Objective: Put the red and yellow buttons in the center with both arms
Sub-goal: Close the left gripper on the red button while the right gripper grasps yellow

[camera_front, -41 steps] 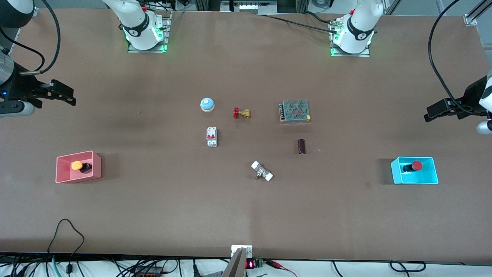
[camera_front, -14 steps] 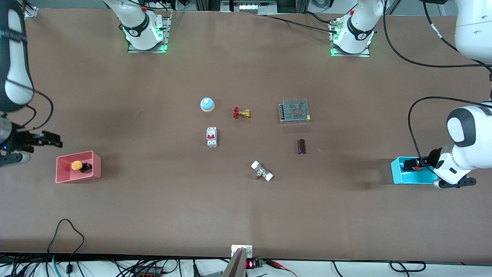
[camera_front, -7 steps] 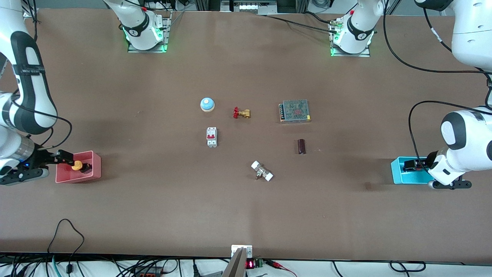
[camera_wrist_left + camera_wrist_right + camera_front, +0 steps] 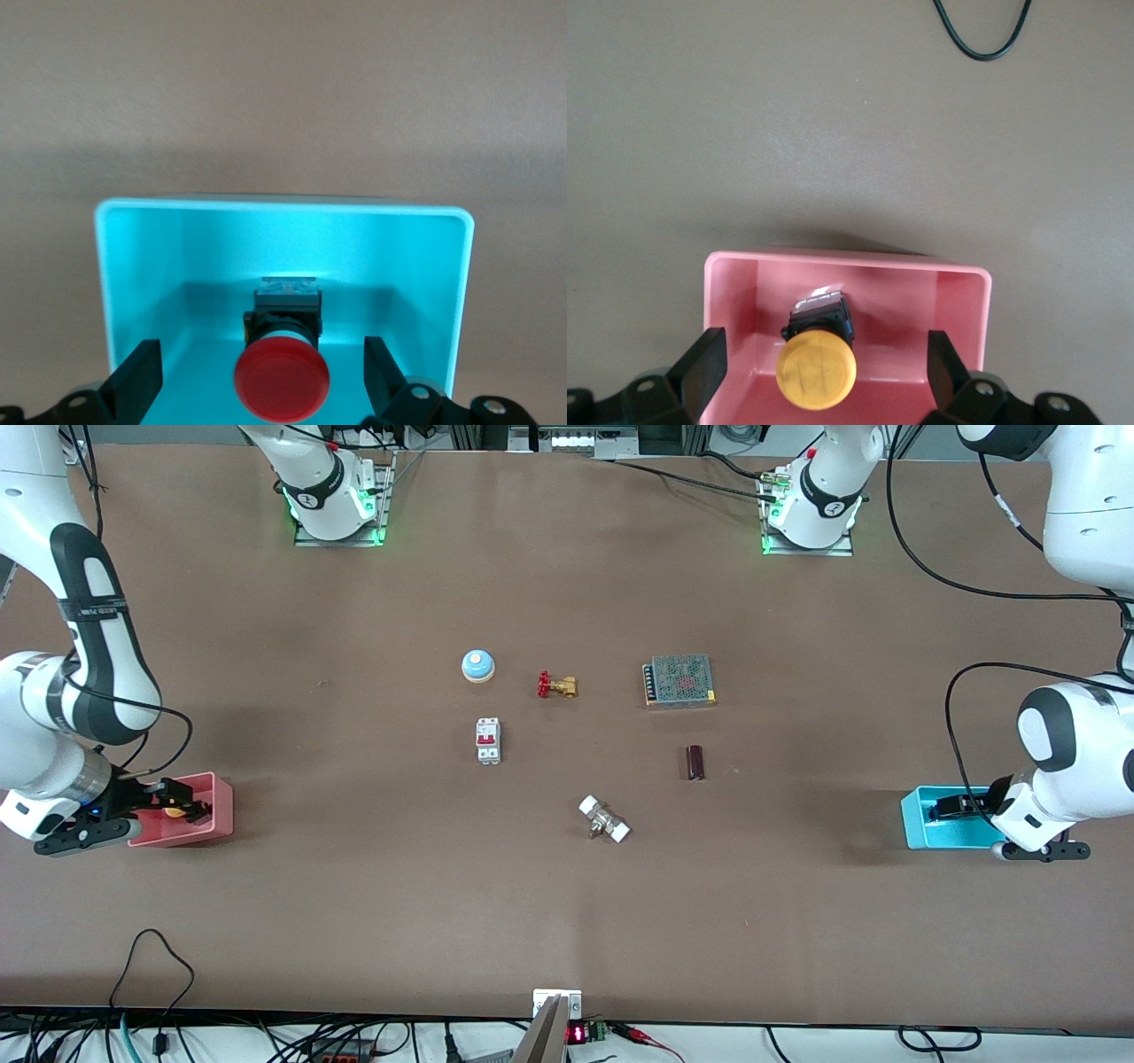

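Note:
I will place the button in the center, so next I will use my left gripper to grab the red button's (image 4: 282, 381) black body below the red cap (image 4: 282, 319).
The yellow button (image 4: 816, 372) stands upright in the pink tray (image 4: 846, 258) at the right arm's end of the table. My right gripper (image 4: 823, 354) is open, one finger on each side of the cap and clear of it. In the front view this gripper (image 4: 168, 802) covers most of the button (image 4: 175, 811). The red button (image 4: 282, 381) lies in the cyan tray (image 4: 283, 205) at the left arm's end. My left gripper (image 4: 261, 367) is open and straddles it without touching. In the front view the left gripper (image 4: 952, 806) hides the red button.
In the middle of the brown table (image 4: 567, 886) lie a blue-and-white bell (image 4: 477, 665), a red-handled brass valve (image 4: 556, 685), a white circuit breaker (image 4: 488, 740), a meshed power supply (image 4: 679, 680), a dark cylinder (image 4: 695, 763) and a white-ended fitting (image 4: 604, 819).
Both arms have swung in from the table's ends and come down. The right gripper has moved over the pink tray, the left gripper deeper over the cyan tray. The buttons have not moved.

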`<control>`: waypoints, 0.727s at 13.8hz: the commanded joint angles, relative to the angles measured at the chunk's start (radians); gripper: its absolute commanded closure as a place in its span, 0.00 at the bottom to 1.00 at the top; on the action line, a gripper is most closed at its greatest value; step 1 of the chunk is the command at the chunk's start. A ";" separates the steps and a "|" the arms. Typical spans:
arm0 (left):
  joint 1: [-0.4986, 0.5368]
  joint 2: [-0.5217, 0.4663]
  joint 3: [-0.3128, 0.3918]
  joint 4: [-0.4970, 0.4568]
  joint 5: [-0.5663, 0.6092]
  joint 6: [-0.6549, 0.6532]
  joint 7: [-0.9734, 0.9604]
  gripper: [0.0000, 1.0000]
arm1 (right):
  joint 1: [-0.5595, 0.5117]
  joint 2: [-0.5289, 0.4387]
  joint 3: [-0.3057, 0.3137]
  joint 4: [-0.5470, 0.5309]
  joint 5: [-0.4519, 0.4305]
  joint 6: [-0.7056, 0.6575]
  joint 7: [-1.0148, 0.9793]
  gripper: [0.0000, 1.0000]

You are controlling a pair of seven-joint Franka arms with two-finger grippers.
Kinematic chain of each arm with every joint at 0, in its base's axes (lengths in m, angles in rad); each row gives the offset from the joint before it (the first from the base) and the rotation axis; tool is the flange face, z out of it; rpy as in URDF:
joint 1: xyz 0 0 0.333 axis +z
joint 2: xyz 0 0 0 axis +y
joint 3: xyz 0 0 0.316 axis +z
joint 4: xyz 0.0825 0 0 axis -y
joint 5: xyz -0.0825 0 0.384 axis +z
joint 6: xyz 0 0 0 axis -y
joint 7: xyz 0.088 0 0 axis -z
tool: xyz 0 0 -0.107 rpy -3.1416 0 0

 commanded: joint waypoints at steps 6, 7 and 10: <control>-0.003 0.010 -0.006 -0.030 -0.032 0.009 0.081 0.00 | -0.016 0.007 0.012 -0.070 -0.008 0.096 -0.013 0.00; -0.003 0.010 -0.006 -0.027 -0.033 0.012 0.086 0.00 | -0.017 0.007 0.012 -0.072 -0.011 0.096 -0.016 0.00; -0.001 0.011 -0.006 -0.027 -0.032 0.014 0.089 0.02 | -0.021 0.010 0.012 -0.072 -0.016 0.094 -0.019 0.00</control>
